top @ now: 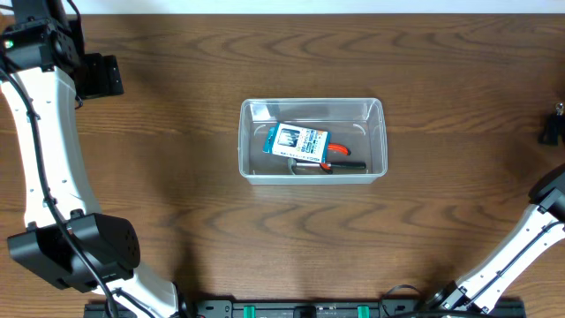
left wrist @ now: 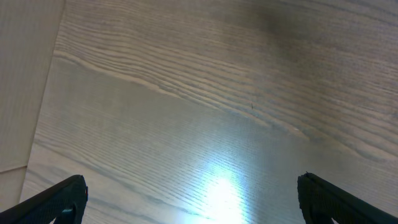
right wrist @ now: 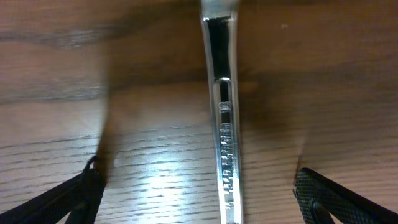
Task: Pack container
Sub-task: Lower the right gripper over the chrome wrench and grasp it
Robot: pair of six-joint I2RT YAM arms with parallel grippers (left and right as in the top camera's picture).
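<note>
The fingers meet their shadows on the wood with the metal tool between them, so it is now time for my right gripper to close on the tool.
The container (top: pixel 312 173), a clear rectangular tub, stands at the table's middle. Inside it lie a small blue-and-white box (top: pixel 297 140) and red-handled pliers (top: pixel 338 159). My left gripper (top: pixel 104 76) hovers far off at the back left; in its wrist view the left gripper (left wrist: pixel 193 200) is open over bare wood, with nothing between the fingers. My right gripper (top: pixel 553 129) is at the right edge. In the right wrist view the right gripper (right wrist: pixel 202 190) is open, and a shiny flat metal tool (right wrist: pixel 225 118) with embossed lettering lies on the table between its fingers, touching neither.
The wood-grain table (top: pixel 177 194) runs to a pale edge at the back. The left arm's white link (top: pixel 48 150) reaches along the left side, and the right arm (top: pixel 512 256) comes in from the front right corner.
</note>
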